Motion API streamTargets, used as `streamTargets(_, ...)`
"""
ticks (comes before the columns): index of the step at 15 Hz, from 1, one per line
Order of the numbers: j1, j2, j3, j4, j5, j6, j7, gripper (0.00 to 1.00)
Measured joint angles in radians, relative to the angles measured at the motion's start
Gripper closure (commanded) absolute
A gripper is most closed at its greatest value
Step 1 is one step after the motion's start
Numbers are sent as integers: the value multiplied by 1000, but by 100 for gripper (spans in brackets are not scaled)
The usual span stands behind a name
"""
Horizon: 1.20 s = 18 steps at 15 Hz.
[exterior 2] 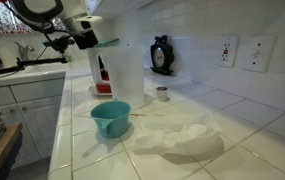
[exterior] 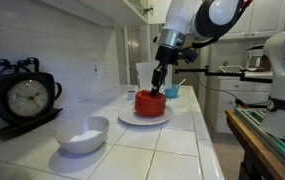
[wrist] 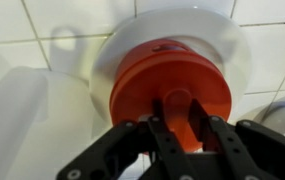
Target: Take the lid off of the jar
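My gripper is ready to open. The red lid is off the jar and lies flat on the white plate, inside the plate's rim, so the lid would stay there.
The red lid (exterior: 150, 103) sits on a white plate (exterior: 129, 118), off the jar. The tall translucent whitish jar (exterior: 145, 74) stands open just behind the plate. In the wrist view my gripper (wrist: 176, 103) comes down over the lid (wrist: 142, 80), its two fingers closed on the raised knob in the lid's middle. The jar's wall (wrist: 22, 115) shows at the left of that view. In an exterior view the jar (exterior 2: 122, 68) stands in front and hides most of the lid (exterior 2: 103, 73) and the gripper's fingers.
A white bowl (exterior: 83, 133) and a black clock (exterior: 24, 97) stand on the tiled counter. A small blue cup (exterior 2: 110, 118) and a crumpled white cloth (exterior 2: 182, 137) lie nearer the counter's edge. The wall runs along the back.
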Motion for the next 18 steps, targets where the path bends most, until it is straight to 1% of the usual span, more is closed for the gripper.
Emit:
streamTargets(6, -11, 11, 2, 8, -70, 1, 5, 92)
streamTargets(7, -11, 11, 3, 8, -72, 1, 5, 46)
streamTargets(8, -11, 11, 4, 8, -73, 0, 5, 44)
streamTargets(11, -11, 12, 8, 8, -73, -2, 5, 24)
streamTargets(14, -11, 11, 11, 11, -73, -2, 5, 0)
streamTargets(17, -11, 2, 15, 28, -73, -19, 5, 0)
streamTargets(18, -11, -9, 17, 37, -73, -45, 6, 0)
